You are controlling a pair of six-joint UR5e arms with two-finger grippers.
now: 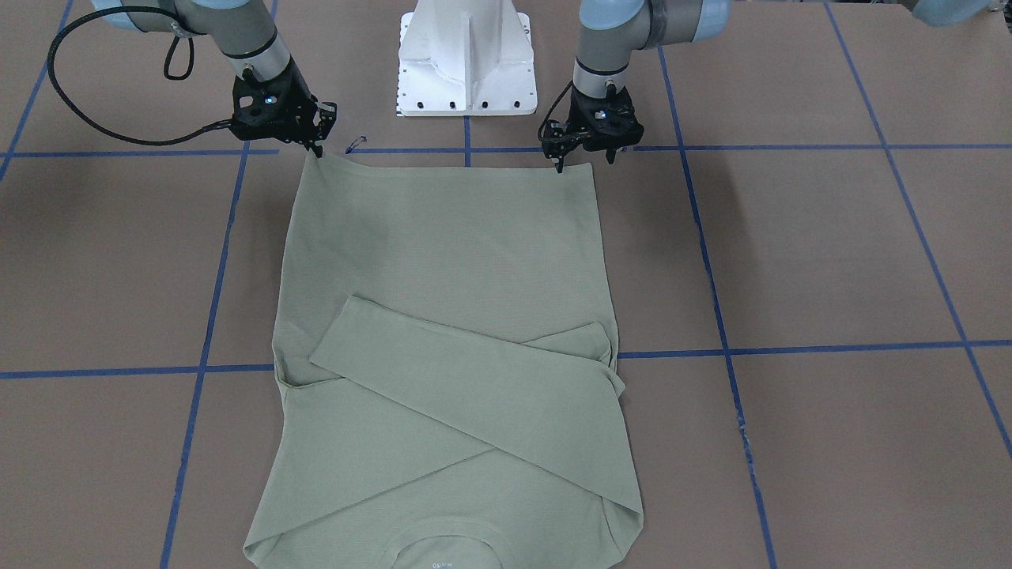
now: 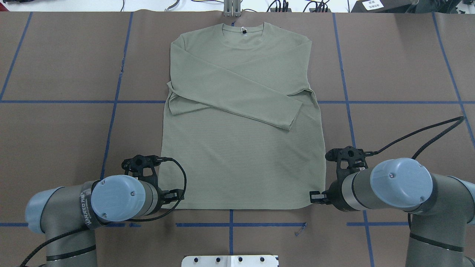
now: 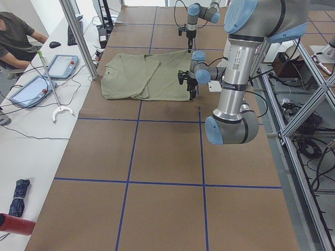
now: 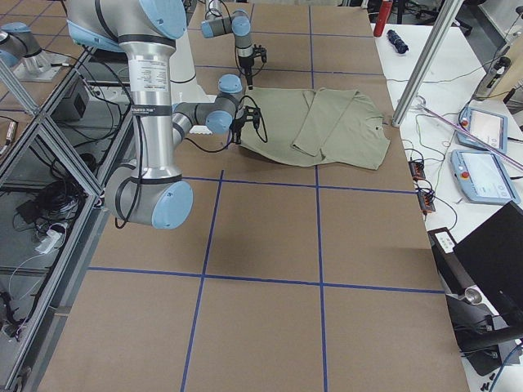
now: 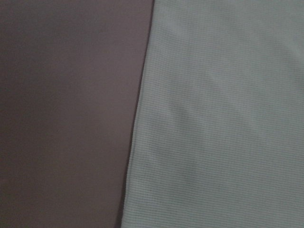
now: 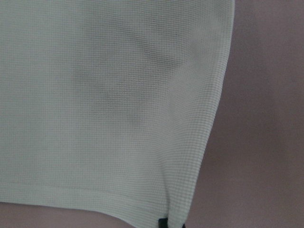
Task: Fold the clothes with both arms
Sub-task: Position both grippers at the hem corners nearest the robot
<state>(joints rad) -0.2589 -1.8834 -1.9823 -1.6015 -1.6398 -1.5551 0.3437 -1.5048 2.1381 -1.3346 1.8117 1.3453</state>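
Note:
Next, my left gripper takes hold of the sage-green shirt by the corner of its hem (image 1: 580, 172) to fold it.
The sage-green shirt (image 1: 443, 261) lies flat on the brown table, both sleeves folded across the chest, neckline away from the robot; it also shows in the overhead view (image 2: 241, 155). My left gripper (image 1: 585, 163) stands open at the hem corner on my left, one finger on the cloth and one off it; its wrist view shows only the shirt's side edge (image 5: 137, 118). My right gripper (image 1: 318, 150) is at the other hem corner, its tips (image 6: 169, 223) together on the shirt's corner. The cloth is still flat on the table, except for the hem corner held raised in my right gripper.
The white pedestal base (image 1: 466, 71) stands just behind the hem. Blue tape lines (image 2: 267, 224) cross the table. At the far side stand a metal post (image 3: 78, 36), tablets (image 3: 29, 89) and a seated operator (image 3: 15, 36).

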